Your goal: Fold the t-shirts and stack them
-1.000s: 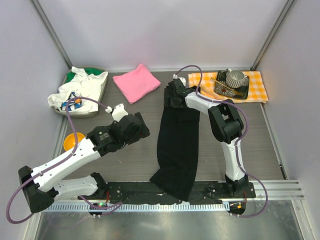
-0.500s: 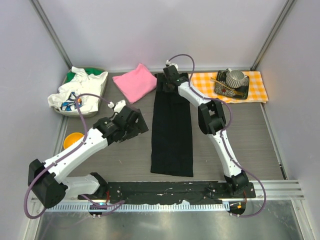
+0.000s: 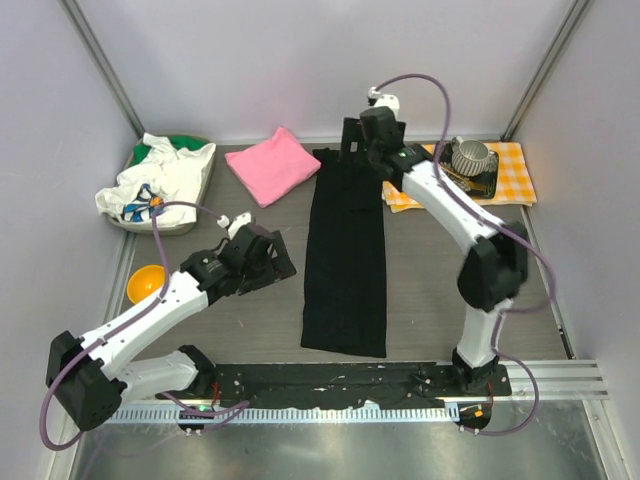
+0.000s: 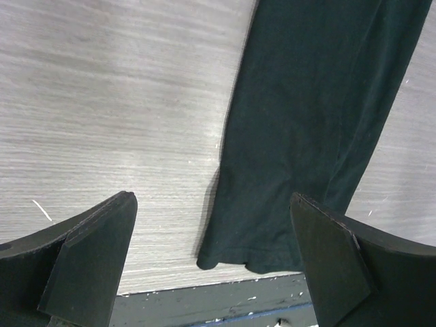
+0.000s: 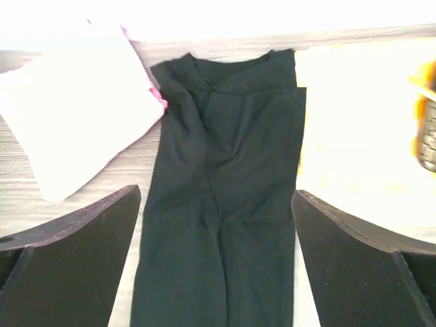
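I need to grab the hem corner of the black t-shirt [image 3: 346, 255] with my left gripper to fold the t-shirt. The other hem corner is left for my right gripper.
The black t-shirt [image 3: 346, 255] lies flat as a long narrow strip running from the back of the table toward the near rail. The pink t-shirt [image 3: 272, 165] rests folded to its left at the back. My right gripper [image 3: 350, 148] hovers open above the black shirt's collar end; in the right wrist view its jaws [image 5: 216, 194] frame the black shirt [image 5: 225, 204], with the washed-out pink shirt [image 5: 82, 116] to the left. My left gripper [image 3: 285, 260] is open, left of the strip; its wrist view [image 4: 212, 199] shows the shirt's hem corner [image 4: 238, 255] with nothing held.
A bin of white clothes [image 3: 160, 185] stands at the back left, an orange bowl [image 3: 146, 282] at the left edge. The orange-and-white checked cloth [image 3: 515, 170] with a black tray and metal cup [image 3: 468, 158] lies back right. A black rail [image 3: 350, 385] borders the near edge.
The black shirt has slid away from the near edge, where it hung over the rail, and now lies straight. The right gripper has moved back and risen off its far end. The left arm shifted slightly.
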Robot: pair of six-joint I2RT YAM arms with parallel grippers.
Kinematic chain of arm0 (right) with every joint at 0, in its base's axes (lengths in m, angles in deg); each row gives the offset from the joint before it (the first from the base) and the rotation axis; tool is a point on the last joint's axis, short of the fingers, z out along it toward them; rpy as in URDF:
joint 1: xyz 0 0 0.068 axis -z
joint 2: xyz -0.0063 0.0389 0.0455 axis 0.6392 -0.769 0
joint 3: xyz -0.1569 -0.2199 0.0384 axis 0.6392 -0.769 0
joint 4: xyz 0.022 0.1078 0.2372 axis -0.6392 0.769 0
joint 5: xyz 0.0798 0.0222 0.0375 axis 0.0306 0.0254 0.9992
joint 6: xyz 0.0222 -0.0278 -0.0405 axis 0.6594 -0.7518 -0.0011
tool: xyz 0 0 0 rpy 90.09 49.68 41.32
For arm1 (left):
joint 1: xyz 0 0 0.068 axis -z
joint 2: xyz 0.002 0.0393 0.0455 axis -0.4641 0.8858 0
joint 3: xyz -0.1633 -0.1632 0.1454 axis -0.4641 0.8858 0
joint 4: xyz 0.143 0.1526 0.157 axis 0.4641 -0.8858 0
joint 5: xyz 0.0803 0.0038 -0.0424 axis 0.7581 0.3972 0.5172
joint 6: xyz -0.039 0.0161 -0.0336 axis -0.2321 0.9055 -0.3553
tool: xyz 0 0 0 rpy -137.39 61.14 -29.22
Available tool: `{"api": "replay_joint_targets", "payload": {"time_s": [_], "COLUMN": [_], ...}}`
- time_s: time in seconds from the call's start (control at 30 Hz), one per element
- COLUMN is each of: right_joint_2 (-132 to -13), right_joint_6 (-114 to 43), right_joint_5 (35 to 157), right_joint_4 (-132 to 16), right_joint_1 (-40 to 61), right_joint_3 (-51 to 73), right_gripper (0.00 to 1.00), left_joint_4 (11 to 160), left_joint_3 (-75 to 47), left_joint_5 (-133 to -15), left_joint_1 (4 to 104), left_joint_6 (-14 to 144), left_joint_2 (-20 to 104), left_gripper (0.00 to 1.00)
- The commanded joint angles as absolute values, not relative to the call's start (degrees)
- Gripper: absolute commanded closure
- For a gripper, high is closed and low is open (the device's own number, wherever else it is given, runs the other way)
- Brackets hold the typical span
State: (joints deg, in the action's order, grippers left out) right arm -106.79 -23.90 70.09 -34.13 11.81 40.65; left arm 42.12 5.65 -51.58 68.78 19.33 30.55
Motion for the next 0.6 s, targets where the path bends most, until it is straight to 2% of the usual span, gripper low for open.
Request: {"api": "replay_joint_targets", "payload": {"time_s": [0.0,0.03,0.13,0.23,0.4,0.57], "right_joint_2": [-87.55,-80.13,-68.40,-56.17,-42.55,-37.26], "right_joint_6": [-21.00,-19.67,-14.49,-8.70,0.63,11.51], "right_joint_5": [64.93,65.10,64.67,65.36,67.29,69.14], "right_joint_4": [-28.39,-27.95,-28.91,-25.86,-20.66,-17.31], "right_joint_1": [9.15,8.80,6.34,3.97,-4.11,-13.60], "right_joint_3": [29.11,20.89,3.05,-8.84,-20.22,-28.57], "right_gripper": [0.00,0.00,0.00,0.01,0.06,0.11], "left_joint_4": [44.99,47.34,52.62,56.94,62.64,65.82], "left_joint_3": [11.71,13.38,20.85,25.61,29.92,33.43], "left_joint_5": [-56.94,-58.25,-60.55,-62.22,-64.07,-62.14], "left_joint_1": [68.79,68.87,70.28,72.03,76.51,83.36], "left_joint_6": [19.39,18.95,16.23,13.94,10.16,3.59], "left_joint_2": [29.08,28.82,26.98,25.92,24.16,22.84], "left_gripper": [0.00,0.00,0.00,0.00,0.00,0.00]}}
